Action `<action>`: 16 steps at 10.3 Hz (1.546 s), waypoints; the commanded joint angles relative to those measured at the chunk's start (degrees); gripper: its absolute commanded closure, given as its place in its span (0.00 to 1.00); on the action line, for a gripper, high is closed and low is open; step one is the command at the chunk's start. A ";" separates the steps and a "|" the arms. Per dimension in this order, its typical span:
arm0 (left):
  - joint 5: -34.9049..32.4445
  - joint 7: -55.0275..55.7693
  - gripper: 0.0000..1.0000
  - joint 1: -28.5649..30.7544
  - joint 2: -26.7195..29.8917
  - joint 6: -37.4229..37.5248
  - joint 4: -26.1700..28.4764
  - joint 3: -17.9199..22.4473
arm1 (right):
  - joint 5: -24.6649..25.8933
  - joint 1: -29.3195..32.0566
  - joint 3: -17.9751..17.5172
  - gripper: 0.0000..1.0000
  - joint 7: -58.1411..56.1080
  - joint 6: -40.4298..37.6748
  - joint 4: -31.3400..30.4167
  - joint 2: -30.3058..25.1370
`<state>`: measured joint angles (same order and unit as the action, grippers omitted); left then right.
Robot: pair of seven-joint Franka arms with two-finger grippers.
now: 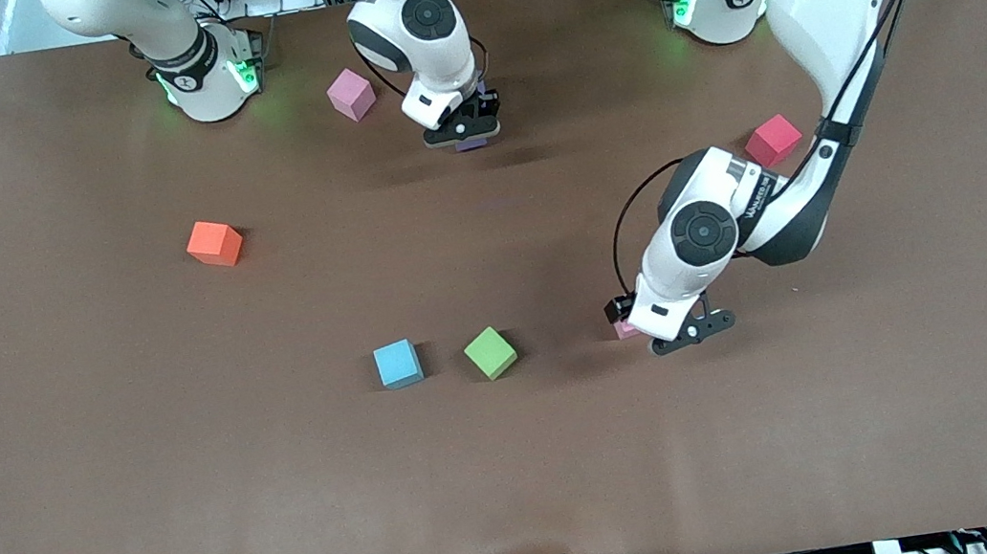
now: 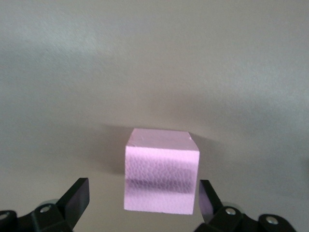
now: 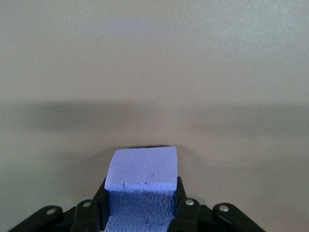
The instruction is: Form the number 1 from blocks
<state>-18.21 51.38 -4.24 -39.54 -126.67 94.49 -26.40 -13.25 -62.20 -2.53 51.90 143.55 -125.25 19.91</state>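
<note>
The number 1 needs to be built, so the light pink block (image 1: 624, 329) should be grabbed next by its opposite sides with my left gripper.
My right gripper (image 1: 466, 134) (image 3: 140, 188) hangs over the table toward the robots' bases, shut on a purple block (image 1: 473, 143) (image 3: 143, 166). Beside it, toward the right arm's end, a second, pinker purple block (image 1: 352, 94) lies on the table. My left gripper (image 1: 691, 333) (image 2: 143, 198) is low over the light pink block (image 1: 624, 329) (image 2: 161, 171), open, with a finger on each side and not touching it. The arm hides most of that block in the front view. The light blue block (image 1: 398, 364) lies on the table, and the red block (image 1: 774, 140) lies beside the left arm.
A green cube (image 1: 491, 353) sits between the light blue block and the light pink one. An orange cube (image 1: 214, 243) lies toward the right arm's end of the brown table (image 1: 197, 502). The left arm's elbow leans over the table next to the red block.
</note>
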 commanded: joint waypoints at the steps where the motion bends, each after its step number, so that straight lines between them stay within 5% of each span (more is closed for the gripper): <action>1: 0.98 0.65 0.00 -1.65 -1.93 1.42 -1.76 0.82 | 0.33 -1.17 0.42 0.48 1.89 0.41 1.23 1.01; 4: 0.54 0.48 0.00 -2.00 -3.34 1.25 -2.55 0.91 | 0.33 -1.96 0.51 0.33 1.89 0.68 2.38 2.15; 5: 0.37 0.39 0.12 -2.26 -4.04 1.25 -2.90 1.17 | 0.33 -1.96 0.51 0.31 1.89 0.68 2.47 2.15; 6: -0.85 0.21 0.43 -2.35 -4.14 1.16 -2.99 1.17 | 0.33 -2.13 0.51 0.35 1.89 0.85 2.47 2.24; 8: -2.26 -0.31 0.92 -2.53 -4.05 1.16 -2.99 1.26 | 0.42 -2.49 0.51 0.24 1.89 0.77 2.38 2.06; 9: -2.71 -0.05 1.00 -2.62 -3.96 1.25 -2.82 1.26 | 0.42 -2.14 0.51 0.19 1.89 0.68 2.29 1.45; 13: -1.92 2.66 1.00 -3.67 -0.46 3.17 -0.02 -2.32 | 0.77 4.17 0.51 0.11 2.50 -4.66 1.41 -6.79; 16: -1.92 7.91 1.00 -3.67 1.40 3.18 4.47 -7.42 | 10.14 13.30 0.34 0.11 1.46 -13.97 0.54 -14.35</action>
<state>-19.41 55.42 -8.02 -40.58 -123.77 95.31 -31.98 -7.14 -53.36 -1.49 53.44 132.96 -122.51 10.78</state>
